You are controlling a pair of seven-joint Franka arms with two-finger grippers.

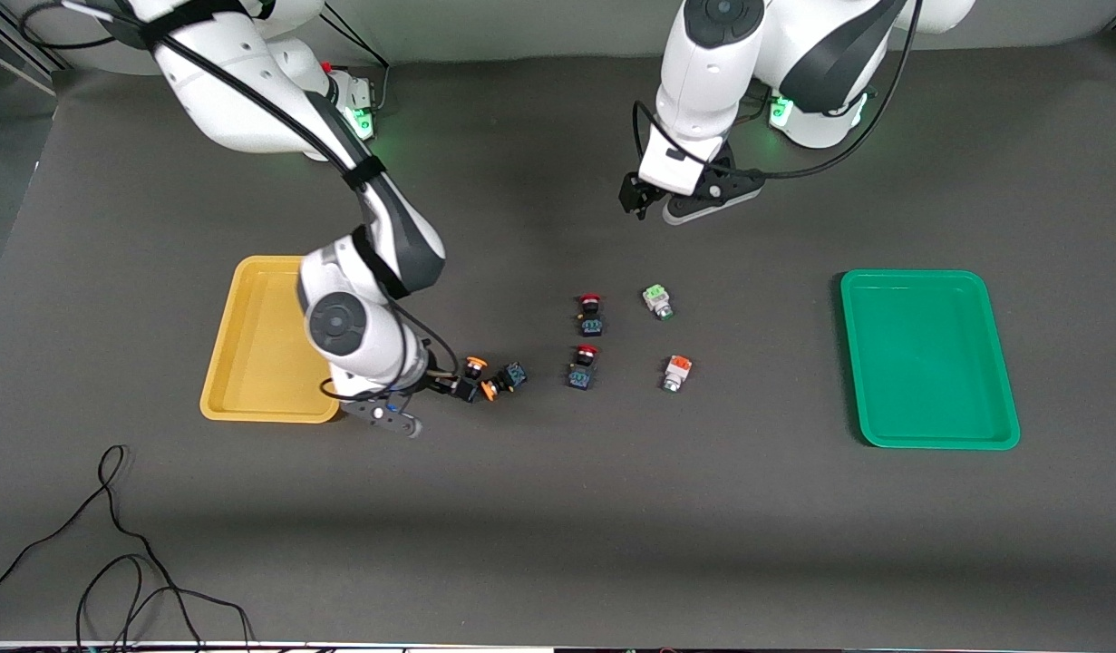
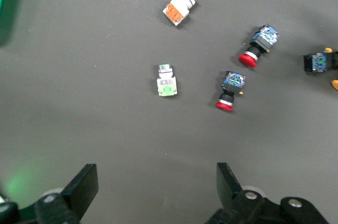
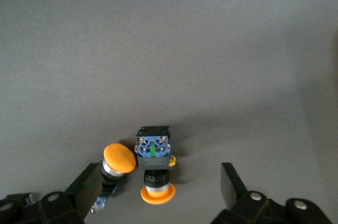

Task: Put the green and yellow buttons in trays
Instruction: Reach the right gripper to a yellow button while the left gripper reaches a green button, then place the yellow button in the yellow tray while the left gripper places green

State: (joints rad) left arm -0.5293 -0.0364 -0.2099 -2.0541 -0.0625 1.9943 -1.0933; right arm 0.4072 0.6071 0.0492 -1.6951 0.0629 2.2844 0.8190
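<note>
My right gripper should grab the yellow button's blue and black contact block point(image 1: 499, 384) next, so that it can put the button in the yellow tray point(image 1: 254, 349).
Two yellow buttons point(image 1: 474, 367) point(image 1: 503, 379) lie side by side on the table next to the yellow tray point(image 1: 254, 349). My right gripper point(image 1: 451, 386) is open and low over them. In the right wrist view the gripper point(image 3: 158, 182) has both between its fingers: one button point(image 3: 117, 159) close to one finger point(image 3: 84, 184), the other button point(image 3: 154, 152) in the middle. A whitish button with a green block point(image 1: 657, 301) point(image 2: 167, 80) and one with an orange block point(image 1: 676, 372) point(image 2: 179, 8) lie mid-table. My left gripper point(image 1: 635, 201) point(image 2: 156, 182) waits open and empty above the table. The green tray point(image 1: 929, 358) is empty.
Two red-capped buttons point(image 1: 591, 313) point(image 1: 583, 365) lie between the yellow buttons and the whitish ones; they also show in the left wrist view point(image 2: 229, 91) point(image 2: 257, 47). Black cables point(image 1: 113, 544) lie at the table's near edge, toward the right arm's end.
</note>
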